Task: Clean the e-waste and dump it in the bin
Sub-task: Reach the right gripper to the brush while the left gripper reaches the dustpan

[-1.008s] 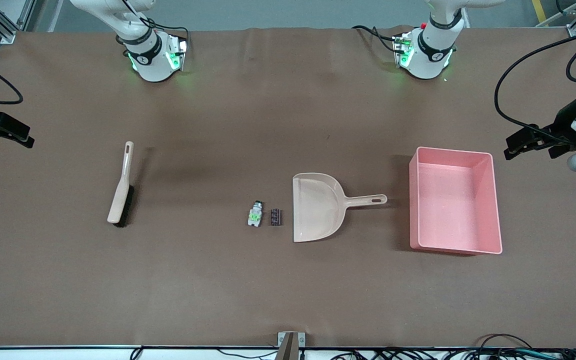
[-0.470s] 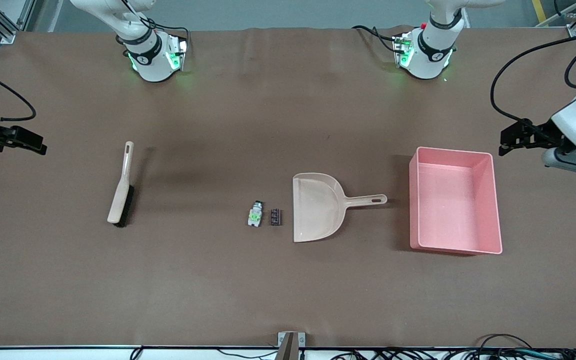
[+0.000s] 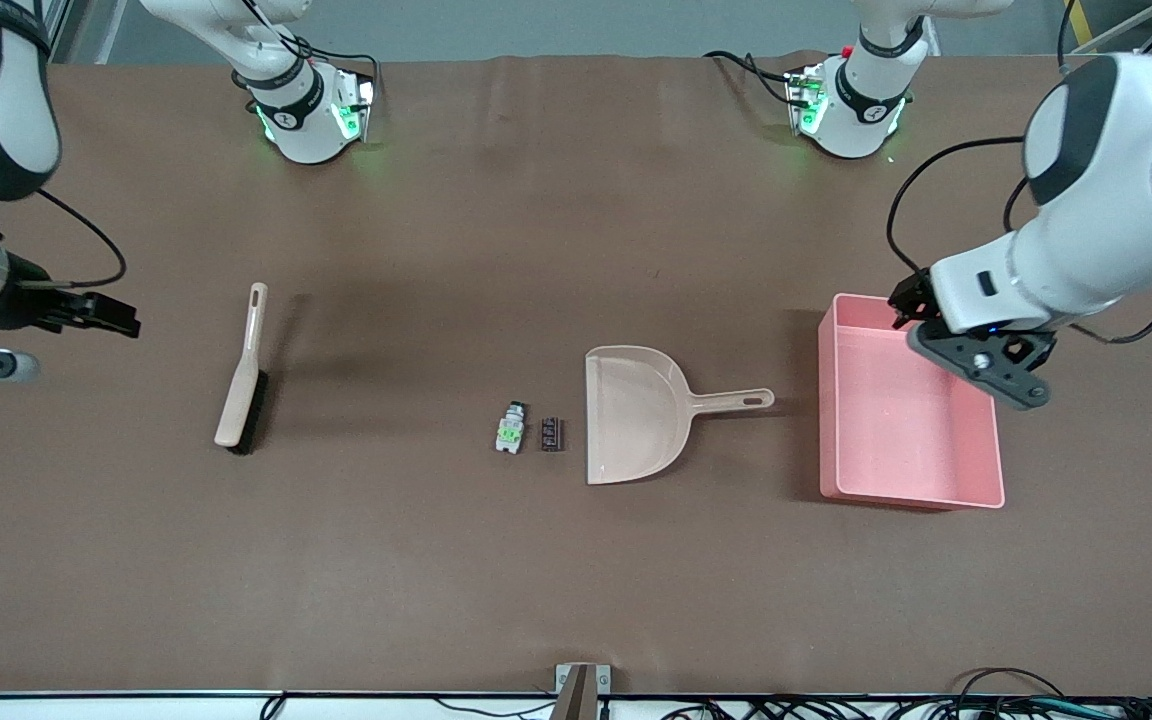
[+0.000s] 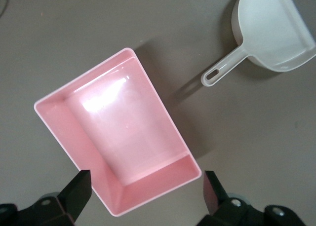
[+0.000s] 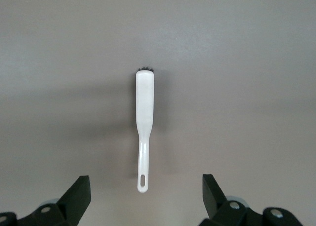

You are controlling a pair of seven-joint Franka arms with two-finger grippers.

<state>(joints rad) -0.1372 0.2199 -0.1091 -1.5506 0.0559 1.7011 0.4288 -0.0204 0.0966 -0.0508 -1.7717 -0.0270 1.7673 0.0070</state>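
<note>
My right gripper grabs the brush by its handle near the bristle head [image 3: 249, 350] next, to sweep the e-waste [image 3: 511, 428] onto the dustpan.
The e-waste lies mid-table: a white-grey part with a green patch [image 3: 509, 430] and a dark block [image 3: 552, 434] beside it, next to the mouth of the beige dustpan [image 3: 636, 415]. The pink bin [image 3: 829, 420] stands toward the left arm's end, past the dustpan's handle. My left gripper [image 3: 904, 300] is open and empty, up in the air over the bin's edge that is farther from the front camera. The left wrist view shows the gripper [image 4: 146, 189], the bin [image 4: 54, 122] and the dustpan [image 4: 276, 28]. My right gripper [image 3: 126, 322] is open and empty over bare table.
A beige brush with dark bristles [image 3: 241, 375] lies toward the right arm's end, a short way from my right gripper. It shows in the right wrist view [image 5: 144, 117], between the open fingers [image 5: 79, 191], handle toward the gripper. Brown cloth covers the table.
Both arms have swung in from the table's ends. The left gripper moved to over the bin's edge. The right gripper moved closer to the brush. Nothing on the table moved.
</note>
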